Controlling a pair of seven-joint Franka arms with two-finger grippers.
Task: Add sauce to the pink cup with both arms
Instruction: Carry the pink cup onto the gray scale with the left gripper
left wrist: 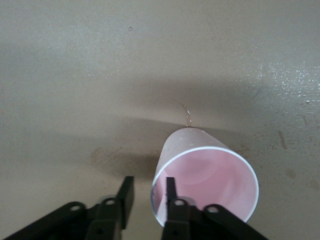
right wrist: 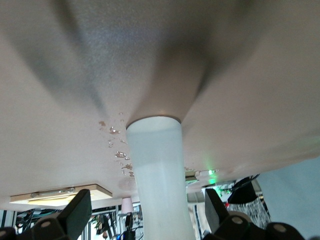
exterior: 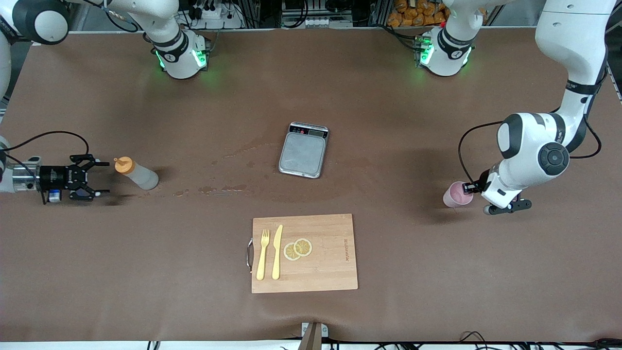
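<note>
I will add sauce to the pink cup (exterior: 457,194), so next I will grip the sauce bottle by its whitish body (exterior: 143,177) with my right gripper.
The sauce bottle (exterior: 138,174) with its orange cap stands on the table toward the right arm's end. My right gripper (exterior: 99,180) is open and level with it, just short of the bottle. In the right wrist view the whitish bottle (right wrist: 157,180) stands in line with the gap of that gripper (right wrist: 147,200), untouched. The pink cup (exterior: 457,194) stands toward the left arm's end. My left gripper (exterior: 467,188) is at its rim. In the left wrist view the gripper (left wrist: 149,184) is open, one finger inside the cup (left wrist: 205,170) and one outside its wall.
A grey scale (exterior: 303,148) lies at the table's middle. A wooden cutting board (exterior: 330,253) lies nearer to the front camera, with a yellow fork (exterior: 263,253), a knife (exterior: 277,252) and lemon slices (exterior: 298,249) on it. Wet spots (exterior: 218,188) mark the table between bottle and scale.
</note>
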